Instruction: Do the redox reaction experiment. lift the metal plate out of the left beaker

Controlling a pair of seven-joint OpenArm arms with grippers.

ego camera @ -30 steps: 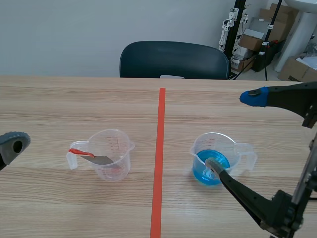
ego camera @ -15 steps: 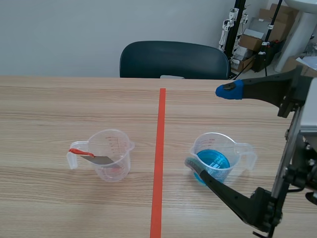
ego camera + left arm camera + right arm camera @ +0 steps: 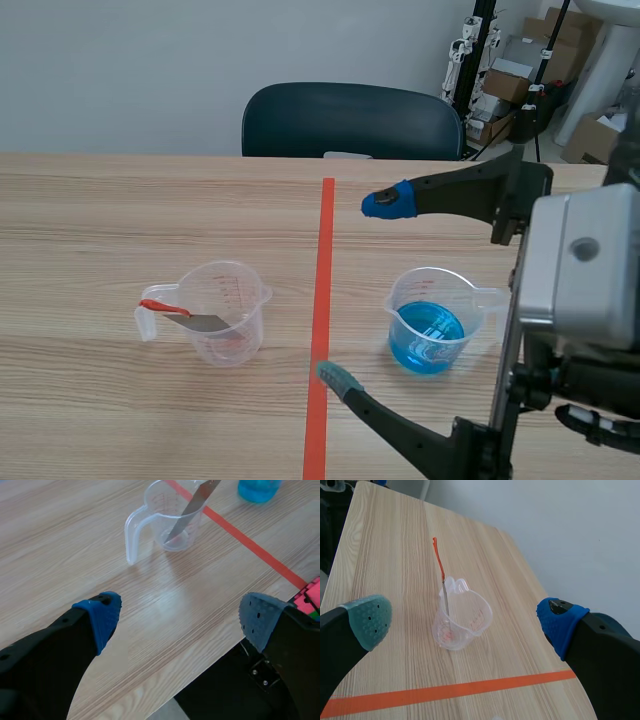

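My right gripper grabs the metal plate by the plate's red tab point(image 3: 163, 306) sticking out over the beaker's rim next, since the plate sits down inside the beaker point(image 3: 225, 315).
The left beaker point(image 3: 228, 312) is clear plastic and stands left of the orange-red line. In it leans the metal plate point(image 3: 196, 321), its red handle end resting over the rim by the beaker's handle. My right gripper point(image 3: 361, 290) hangs open above the line, its blue pad point(image 3: 386, 204) far and its green pad point(image 3: 334, 378) near. In the right wrist view the beaker point(image 3: 463, 616) and plate point(image 3: 445, 592) lie ahead of the open right gripper point(image 3: 465, 621). My left gripper point(image 3: 180, 617) is open over bare table, well short of the beaker point(image 3: 167, 517) and plate point(image 3: 194, 505).
The right beaker point(image 3: 433, 322), holding blue liquid, stands right of the line, beside the right arm. A dark chair point(image 3: 350, 120) is behind the far table edge. The near table edge point(image 3: 200, 680) lies just under the left gripper.
The right gripper has swung left, away from the blue beaker and over the orange-red line. The left gripper has gone from the scene view's left edge.
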